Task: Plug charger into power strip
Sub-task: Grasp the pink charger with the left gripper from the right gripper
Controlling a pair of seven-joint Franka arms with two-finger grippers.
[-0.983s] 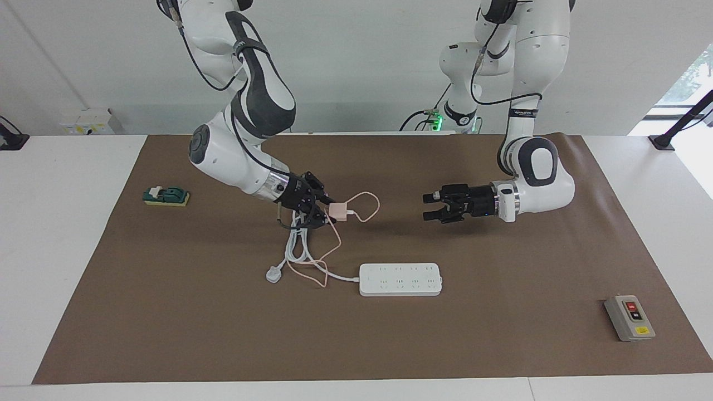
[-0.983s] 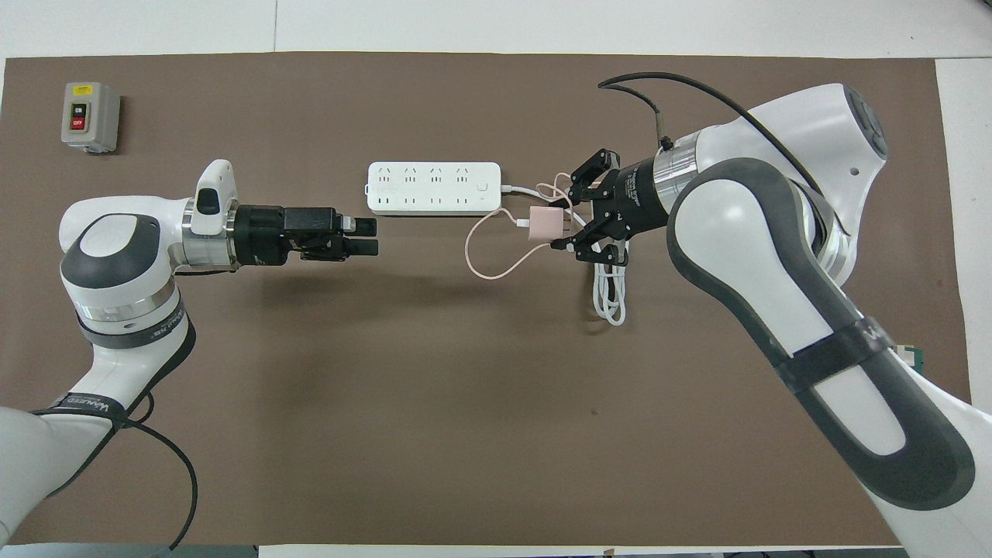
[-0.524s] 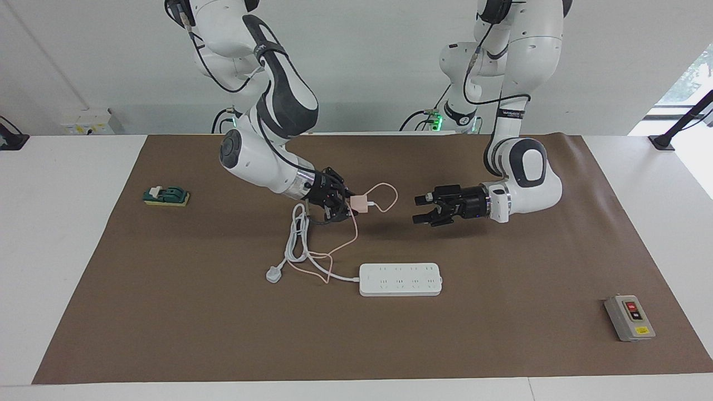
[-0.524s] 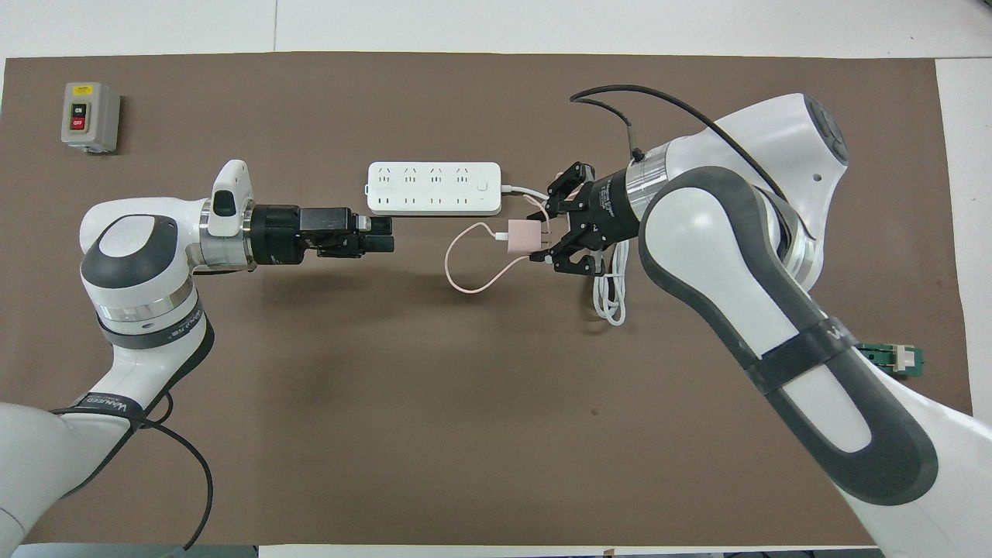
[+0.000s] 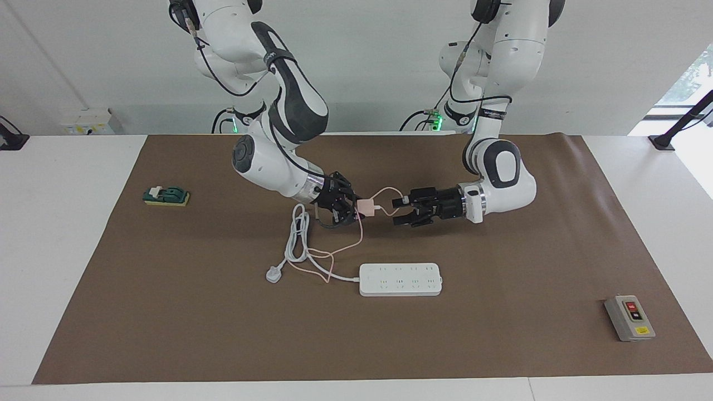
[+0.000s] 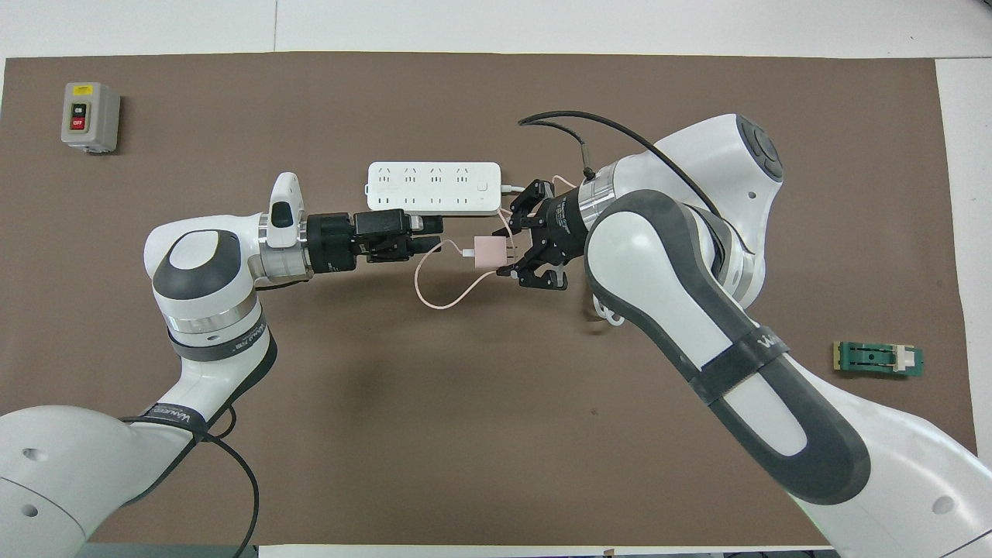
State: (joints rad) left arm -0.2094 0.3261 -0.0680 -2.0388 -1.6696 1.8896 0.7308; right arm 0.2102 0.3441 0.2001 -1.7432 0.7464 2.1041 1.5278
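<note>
My right gripper's fingers crowd the pale-pink charger's prong end. My left gripper should next grab the charger by its exposed cable end [image 6: 480, 252].
My right gripper [image 5: 353, 208] is shut on the pale-pink charger [image 5: 366, 207] and holds it in the air over the mat, above a spot nearer to the robots than the power strip [image 5: 400, 279]. The charger's thin pink cable [image 5: 384, 192] loops toward my left gripper [image 5: 396, 211] and hangs down to the mat. My left gripper is open, level with the charger, its fingertips a short gap from it. In the overhead view the charger [image 6: 488, 252] sits between the right gripper [image 6: 513, 249] and the left gripper [image 6: 431, 235], beside the power strip [image 6: 434, 188].
The strip's thick white cord [image 5: 298, 234] and white plug [image 5: 273, 274] lie on the mat under the right gripper. A grey button box [image 5: 629, 317] stands toward the left arm's end. A green block [image 5: 166, 195] lies toward the right arm's end.
The right gripper has carried the charger toward the left arm's end of the table. The left gripper has moved toward it. The gap between them has nearly closed.
</note>
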